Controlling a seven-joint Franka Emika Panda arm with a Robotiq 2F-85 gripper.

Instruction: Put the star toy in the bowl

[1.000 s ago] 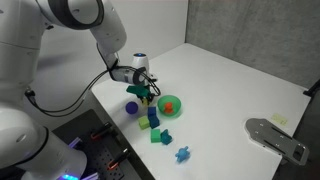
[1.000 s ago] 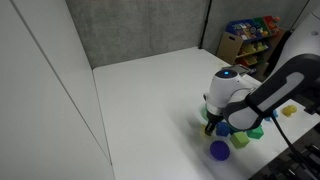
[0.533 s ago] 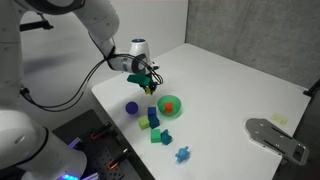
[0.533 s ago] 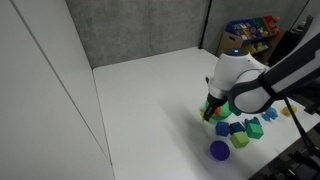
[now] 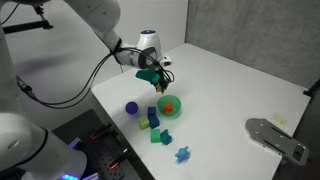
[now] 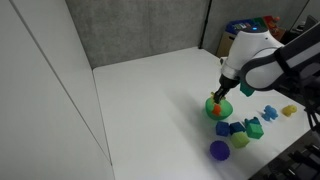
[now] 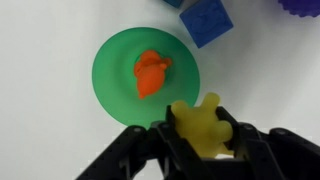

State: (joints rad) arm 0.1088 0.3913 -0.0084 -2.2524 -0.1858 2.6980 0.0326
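I will keep the yellow star toy in my gripper until it moves about 5 cm to the right and about 4 cm down, because most of the toy hangs outside the green bowl's rim (image 7: 195, 91).
My gripper (image 7: 203, 132) is shut on the yellow star toy (image 7: 199, 124) and holds it in the air just over the near rim of the green bowl (image 7: 112, 72). An orange toy (image 7: 150, 74) lies inside the bowl. In both exterior views the gripper (image 5: 160, 81) (image 6: 221, 94) hangs right above the bowl (image 5: 175, 109) (image 6: 212, 109). The star toy shows as a small yellow piece between the gripper fingers in the exterior views.
A purple ball (image 5: 131, 108) (image 6: 219, 150), blue blocks (image 5: 153, 119) (image 7: 207, 20), a green star-like toy (image 5: 165, 137) and a blue spiky toy (image 5: 183, 154) lie near the bowl on the white table (image 5: 240, 85). A grey device (image 5: 275, 135) sits by the table's edge.
The gripper has risen from the toy cluster and moved over the green bowl, carrying the yellow star toy.
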